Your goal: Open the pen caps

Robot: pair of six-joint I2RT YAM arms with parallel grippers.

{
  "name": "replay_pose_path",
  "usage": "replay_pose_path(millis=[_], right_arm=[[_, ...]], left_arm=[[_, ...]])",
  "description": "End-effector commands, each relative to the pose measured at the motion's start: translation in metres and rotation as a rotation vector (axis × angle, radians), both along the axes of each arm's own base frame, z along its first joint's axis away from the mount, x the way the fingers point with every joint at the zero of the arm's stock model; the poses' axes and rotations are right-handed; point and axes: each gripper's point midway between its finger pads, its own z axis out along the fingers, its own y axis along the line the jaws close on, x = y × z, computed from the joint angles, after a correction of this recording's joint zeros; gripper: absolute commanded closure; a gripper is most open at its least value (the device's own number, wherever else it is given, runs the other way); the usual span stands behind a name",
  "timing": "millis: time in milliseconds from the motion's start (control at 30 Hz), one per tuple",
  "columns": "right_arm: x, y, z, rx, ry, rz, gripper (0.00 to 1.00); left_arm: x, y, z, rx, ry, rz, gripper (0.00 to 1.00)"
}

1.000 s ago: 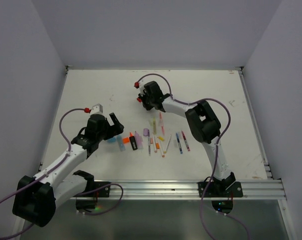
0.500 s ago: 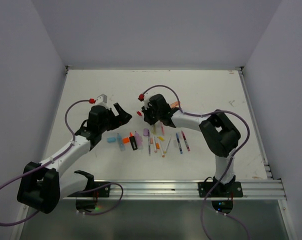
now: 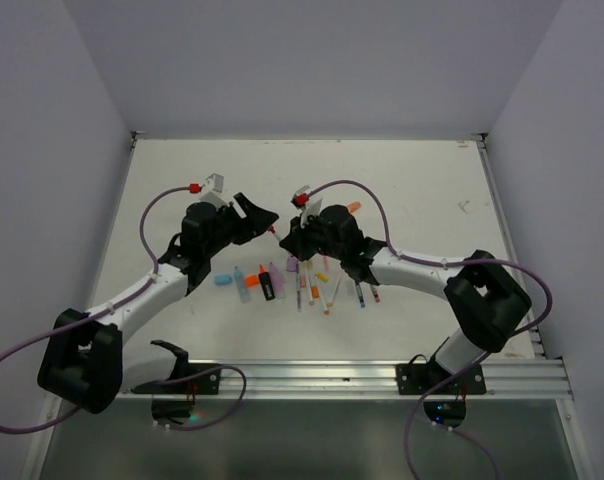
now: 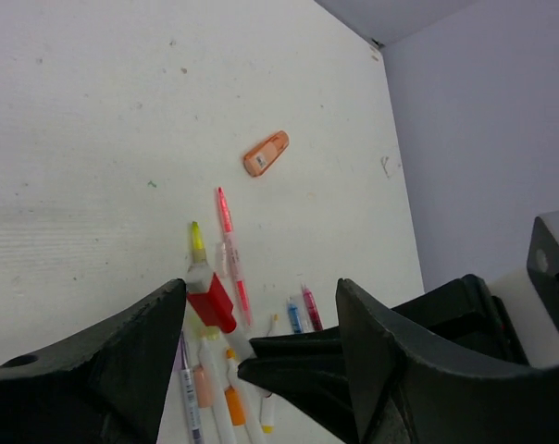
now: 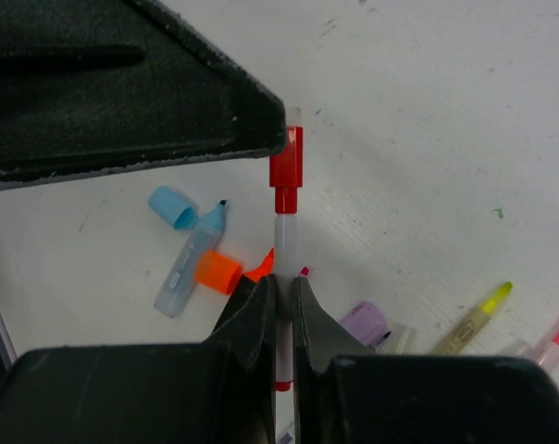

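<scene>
My left gripper has its fingers wide apart around the cap, so the red cap (image 3: 272, 229) (image 4: 211, 305) would stay on the pen if I lifted my left gripper now.
My right gripper (image 5: 282, 287) is shut on the white barrel of a pen (image 5: 284, 236) and holds it above the table. The pen's red cap (image 5: 286, 166) points toward my left gripper (image 4: 261, 289). That gripper is open, with one finger on each side of the red cap (image 4: 211, 305) and a wide gap between them. One left fingertip (image 5: 261, 120) sits right at the cap's end. From above, the two grippers meet nose to nose at mid-table, the left gripper (image 3: 262, 222) just left of the right gripper (image 3: 290, 240).
Below the grippers lie several pens (image 3: 317, 285) in a loose row. Among them are an uncapped light blue highlighter (image 5: 189, 259), its blue cap (image 5: 171, 205), an orange cap (image 5: 217, 273) and a purple cap (image 5: 365, 324). A small orange object with a label (image 4: 267, 154) lies apart, farther back.
My right gripper brought the pen from the far side toward mid-table. The left gripper rose and swung right to meet it, and its jaws have narrowed around the red cap.
</scene>
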Motion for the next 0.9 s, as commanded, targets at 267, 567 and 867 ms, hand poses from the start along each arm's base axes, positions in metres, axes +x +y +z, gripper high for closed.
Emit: replay_pose_path(millis=[267, 567, 867], right_arm=[[-0.013, 0.013, 0.039, 0.111, -0.072, 0.03, 1.0], [-0.015, 0.014, 0.04, 0.12, -0.075, 0.032, 1.0], [-0.016, 0.017, 0.038, 0.123, -0.068, 0.038, 1.0]], left_arm=[[0.016, -0.01, 0.009, 0.0, 0.047, 0.074, 0.4], [0.015, -0.016, 0.006, 0.006, 0.054, 0.061, 0.46], [0.013, -0.02, 0.005, 0.014, 0.049, 0.049, 0.86]])
